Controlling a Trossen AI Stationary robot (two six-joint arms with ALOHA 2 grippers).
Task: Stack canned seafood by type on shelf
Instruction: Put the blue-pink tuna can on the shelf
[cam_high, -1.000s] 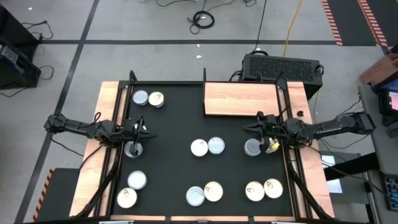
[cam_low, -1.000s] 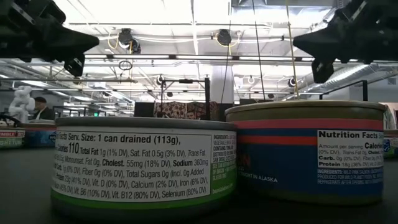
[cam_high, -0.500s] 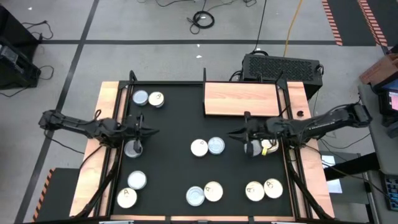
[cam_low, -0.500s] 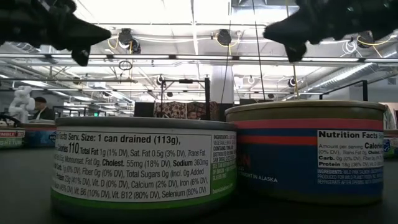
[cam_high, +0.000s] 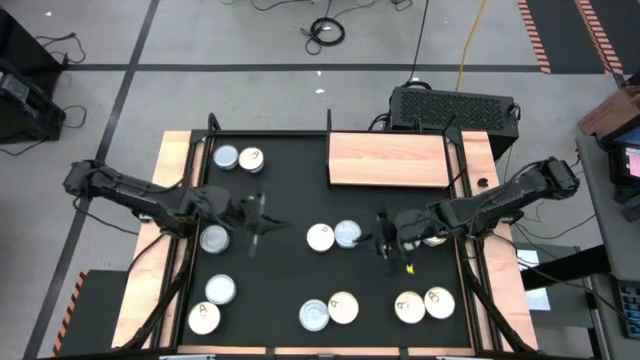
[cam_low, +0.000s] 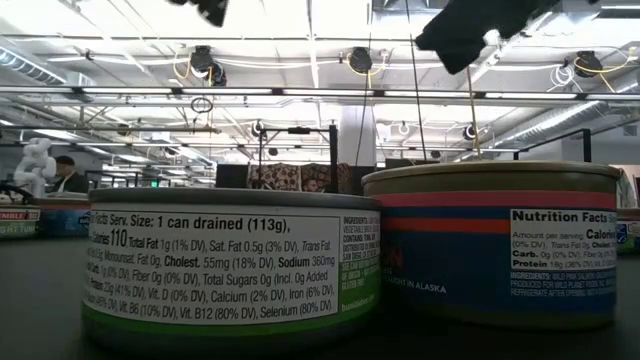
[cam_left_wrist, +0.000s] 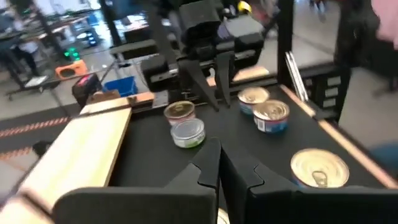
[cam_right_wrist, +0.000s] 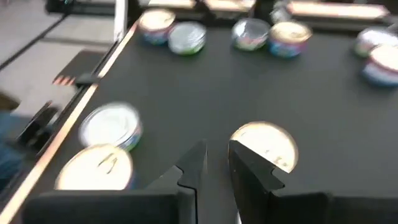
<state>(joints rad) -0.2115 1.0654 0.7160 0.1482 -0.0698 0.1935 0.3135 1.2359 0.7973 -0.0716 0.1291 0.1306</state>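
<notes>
My left gripper should grab the cream-lidded tin by its rim (cam_high: 311, 244) next, so that I can then stack the tin by type on the shelf (cam_high: 387, 159).
The high view shows several tins on the black mat. A cream-lidded tin (cam_high: 320, 237) and a silvery tin (cam_high: 347, 233) stand side by side mid-table. The others are in pairs near the edges. The wooden shelf (cam_high: 387, 159) lies at the far edge with no tins on it. My left gripper (cam_high: 262, 218) hovers left of the middle pair, shut and holding nothing. My right gripper (cam_high: 383, 235) hovers just right of that pair, its fingers a narrow gap apart and holding nothing. In the right wrist view the cream tin (cam_right_wrist: 264, 146) sits just past the fingertips.
Two tins fill the low view, a green-labelled one (cam_low: 230, 265) and a blue-and-red one (cam_low: 490, 245). Pairs of tins stand along the near edge (cam_high: 343, 307) (cam_high: 408, 306) and at the far left (cam_high: 251, 159). Metal frame posts flank the mat. Bare mat lies between the shelf and the middle pair.
Both grippers have swung inward over the mat. The left one has gone toward the table's right edge, away from a silvery tin. The right one has gone toward the left edge, up to the middle pair. No tin has moved.
</notes>
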